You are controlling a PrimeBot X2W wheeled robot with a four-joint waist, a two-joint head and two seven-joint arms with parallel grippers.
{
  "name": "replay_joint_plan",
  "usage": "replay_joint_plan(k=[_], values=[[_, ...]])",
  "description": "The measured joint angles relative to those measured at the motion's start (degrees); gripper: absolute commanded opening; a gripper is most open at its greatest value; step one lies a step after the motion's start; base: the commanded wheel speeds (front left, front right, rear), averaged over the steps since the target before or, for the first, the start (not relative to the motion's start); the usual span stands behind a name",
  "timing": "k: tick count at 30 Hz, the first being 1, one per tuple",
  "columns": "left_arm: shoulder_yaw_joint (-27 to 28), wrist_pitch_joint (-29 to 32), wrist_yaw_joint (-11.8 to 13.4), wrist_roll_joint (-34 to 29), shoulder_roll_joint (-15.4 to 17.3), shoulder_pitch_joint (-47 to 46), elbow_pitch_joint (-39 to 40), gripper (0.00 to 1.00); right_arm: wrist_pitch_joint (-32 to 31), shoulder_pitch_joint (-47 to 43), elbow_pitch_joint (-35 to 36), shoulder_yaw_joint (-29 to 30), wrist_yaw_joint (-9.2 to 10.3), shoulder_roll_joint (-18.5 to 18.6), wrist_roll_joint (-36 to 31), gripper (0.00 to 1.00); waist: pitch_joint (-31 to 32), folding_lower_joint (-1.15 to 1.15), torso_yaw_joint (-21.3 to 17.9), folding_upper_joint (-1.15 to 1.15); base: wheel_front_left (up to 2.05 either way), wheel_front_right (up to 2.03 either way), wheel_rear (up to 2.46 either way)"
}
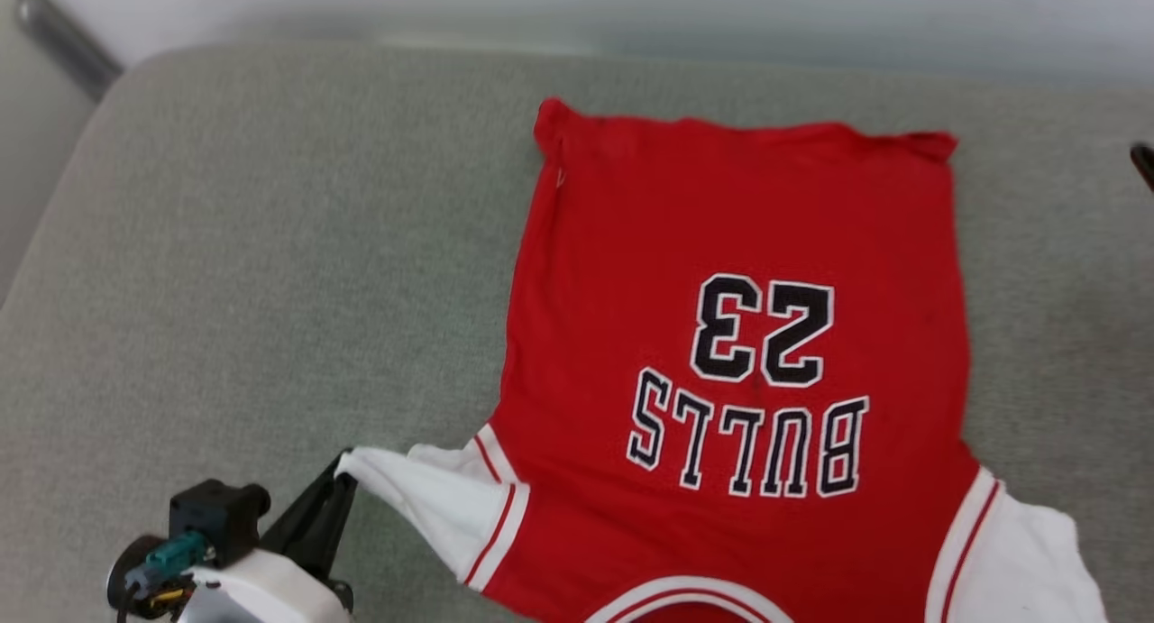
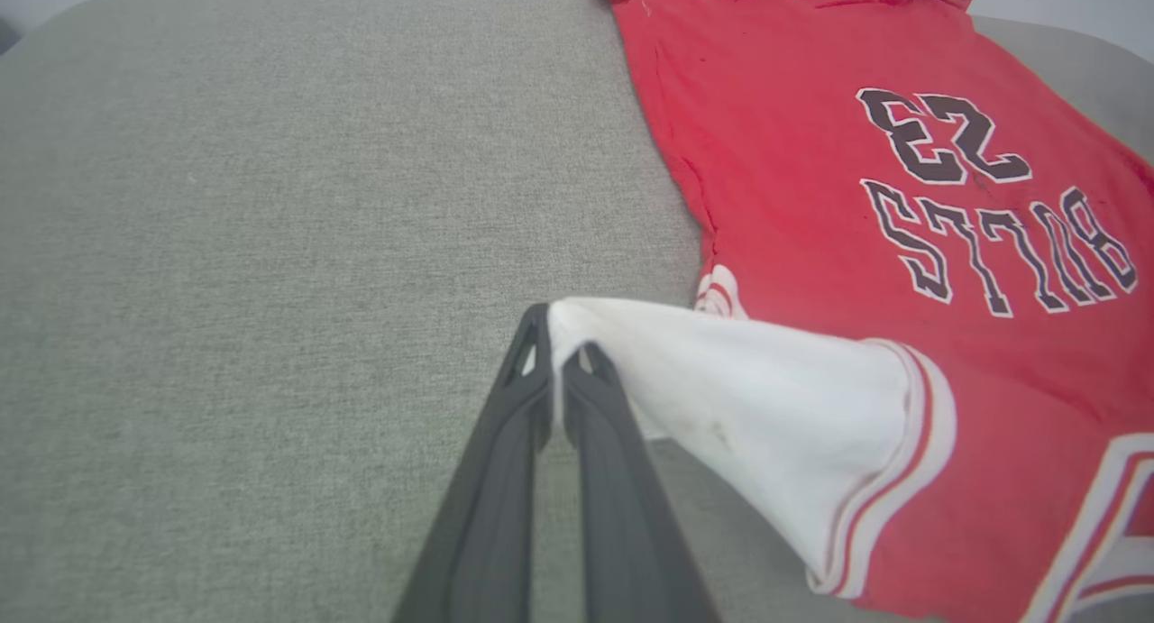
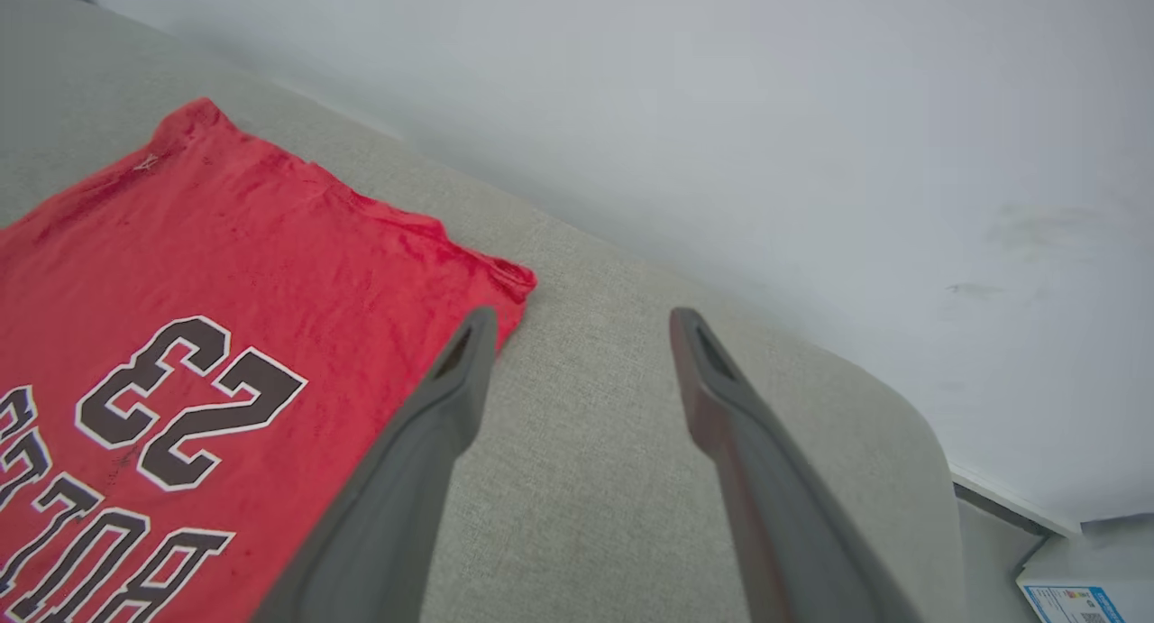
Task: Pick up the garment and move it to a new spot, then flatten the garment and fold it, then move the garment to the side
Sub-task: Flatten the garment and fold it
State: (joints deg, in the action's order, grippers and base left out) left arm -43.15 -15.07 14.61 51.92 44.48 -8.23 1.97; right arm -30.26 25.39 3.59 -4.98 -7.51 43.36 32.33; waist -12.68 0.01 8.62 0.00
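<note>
I should grab the garment [image 1: 721, 208] by its hem corner [image 1: 937, 147] with my right gripper to flatten it and fold it.
The garment [image 1: 721, 208] lies spread flat on the grey cushion [image 1: 270, 244], a red jersey with black "23" and "BULLS" reading upside down, hem toward the wall. My left gripper [image 1: 343, 468] is shut on the tip of its white left sleeve [image 1: 433, 497], which is drawn out to the left. The left wrist view shows the two dark fingers [image 2: 541, 361] pinching that sleeve [image 2: 748, 398], lifted a little off the cushion. My right gripper [image 3: 581, 321] is open and holds nothing, over bare cushion just right of the garment's [image 3: 180, 262] far hem corner.
A pale wall [image 1: 631, 1] runs behind the cushion's rounded back edge. The cushion's left edge drops off near a grey rail [image 1: 63, 37]. Beyond the right corner lies a white box with a blue label [image 3: 1073, 596]. Wide bare cushion [image 2: 270, 244] lies left of the garment.
</note>
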Motion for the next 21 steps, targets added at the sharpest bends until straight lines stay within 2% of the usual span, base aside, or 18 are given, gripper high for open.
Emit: replay_joint_plan(k=[1, 2, 3, 6, 12, 21], values=[[0.5, 0.0, -0.1, -0.5, -0.4, -0.5, 0.2, 0.00, -2.4, 2.9, -0.3, -1.6, 0.00, 0.4, 0.3, 1.00, -1.2, 0.00, 0.4, 0.00, 0.00, 0.00, 0.00], [1.4, 0.0, -0.5, -1.7, -1.1, -1.4, 0.4, 0.00, -8.6, 9.1, -1.9, -5.1, 0.00, 1.5, 1.0, 1.00, -3.6, 0.00, 1.3, 0.00, 0.00, 0.00, 0.00], [1.4, 0.0, -0.5, -1.7, -1.1, -1.4, 0.4, 0.00, -8.6, 9.1, -1.9, -5.1, 0.00, 1.5, 1.0, 1.00, -3.6, 0.00, 1.3, 0.00, 0.00, 0.00, 0.00], [2.4, 0.0, -1.3, -3.3, -2.8, -2.3, 0.8, 0.00, -19.5, 17.1, -5.5, -9.6, 0.00, 1.7, 2.6, 1.00, -7.2, 0.01, 2.7, 0.00, 0.00, 0.00, 0.00], [5.0, 0.0, -3.9, -7.1, -7.2, -5.1, 2.0, 0.00, -40.8, 32.0, -13.9, -14.1, 0.00, -0.6, 0.6, 1.00, -15.5, 0.01, 6.7, 0.00, 0.00, 0.00, 0.00], [7.6, 0.0, -6.5, -10.5, -11.3, -6.4, 2.3, 0.00, -42.9, 36.9, -20.1, -12.2, 0.00, -3.9, -4.2, 1.00, -23.3, 0.01, 10.8, 0.00, 0.00, 0.00, 0.00]])
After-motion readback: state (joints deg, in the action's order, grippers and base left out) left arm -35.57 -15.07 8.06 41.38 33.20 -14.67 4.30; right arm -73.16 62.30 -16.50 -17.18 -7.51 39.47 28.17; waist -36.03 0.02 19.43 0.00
